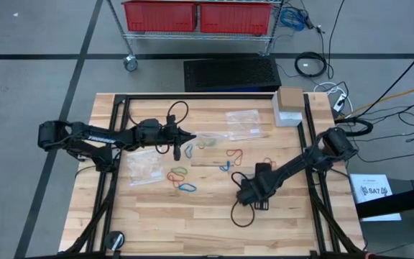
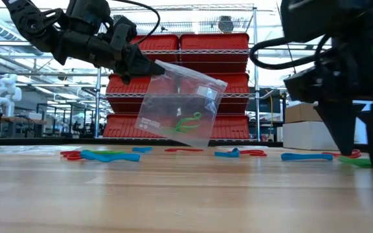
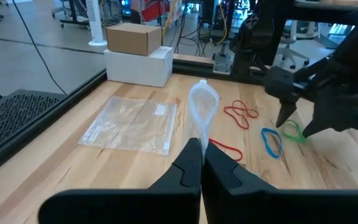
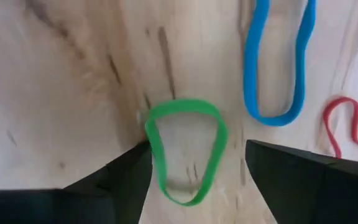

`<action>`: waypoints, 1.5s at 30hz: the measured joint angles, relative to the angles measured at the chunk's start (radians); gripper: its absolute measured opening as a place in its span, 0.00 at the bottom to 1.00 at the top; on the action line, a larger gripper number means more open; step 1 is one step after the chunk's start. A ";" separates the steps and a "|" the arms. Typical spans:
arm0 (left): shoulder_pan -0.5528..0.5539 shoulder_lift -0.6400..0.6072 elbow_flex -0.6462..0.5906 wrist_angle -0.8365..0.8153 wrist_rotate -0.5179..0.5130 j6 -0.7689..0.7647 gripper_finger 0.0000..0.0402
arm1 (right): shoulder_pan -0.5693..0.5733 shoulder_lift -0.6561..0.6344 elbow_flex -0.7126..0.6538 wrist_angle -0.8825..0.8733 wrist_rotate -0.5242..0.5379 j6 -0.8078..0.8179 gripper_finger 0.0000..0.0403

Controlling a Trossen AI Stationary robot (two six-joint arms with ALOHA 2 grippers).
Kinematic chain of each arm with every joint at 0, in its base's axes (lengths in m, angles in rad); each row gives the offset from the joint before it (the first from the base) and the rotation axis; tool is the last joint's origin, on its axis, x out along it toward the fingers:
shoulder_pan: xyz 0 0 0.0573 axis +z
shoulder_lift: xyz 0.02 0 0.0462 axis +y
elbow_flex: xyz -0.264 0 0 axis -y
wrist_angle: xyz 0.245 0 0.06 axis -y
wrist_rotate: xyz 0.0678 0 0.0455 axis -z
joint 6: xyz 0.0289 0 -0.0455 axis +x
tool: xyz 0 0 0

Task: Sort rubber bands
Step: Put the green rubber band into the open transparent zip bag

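My right gripper will sort the green rubber band on the wood into the clear bag, so it will grip the band by one part of its loop next.
My left gripper is shut on a small clear plastic bag that holds a green rubber band. It hangs over the table's middle. My right gripper points down, open, with one finger on either side of a green rubber band that lies flat on the wood. Just beyond it lie a blue band and a red band. More red, blue and green bands lie loose near the table's middle. My left gripper pinches the bag's upper corner between its two fingers, coming nearly level from the table's left. The bag hangs tilted below and beyond the fingers, edge-on in the left wrist view. I cannot tell whether its lower corner touches the table. My right gripper: I cannot tell whether one fingertip touches the green band's side.
A second clear bag lies flat at the far side, and another lies under the left arm. A white box with a cardboard box on it stands at the far right corner. Black rails run along the table's sides.
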 joint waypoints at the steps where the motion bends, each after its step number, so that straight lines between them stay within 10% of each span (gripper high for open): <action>1: 0.000 0.000 0.000 0.000 0.000 0.000 0.00 | -0.011 0.000 -0.003 0.006 -0.013 -0.007 0.61; 9: 0.000 0.000 0.000 -0.001 0.000 0.002 0.00 | -0.066 -0.003 -0.044 0.077 -0.165 -0.051 0.46; 18: 0.000 0.000 0.000 -0.002 0.000 0.008 0.00 | -0.066 -0.034 -0.047 0.085 -0.166 -0.062 0.03; 45: 0.000 0.000 0.000 0.000 0.000 0.025 0.00 | -0.478 -0.375 0.056 0.596 -0.123 -0.432 0.00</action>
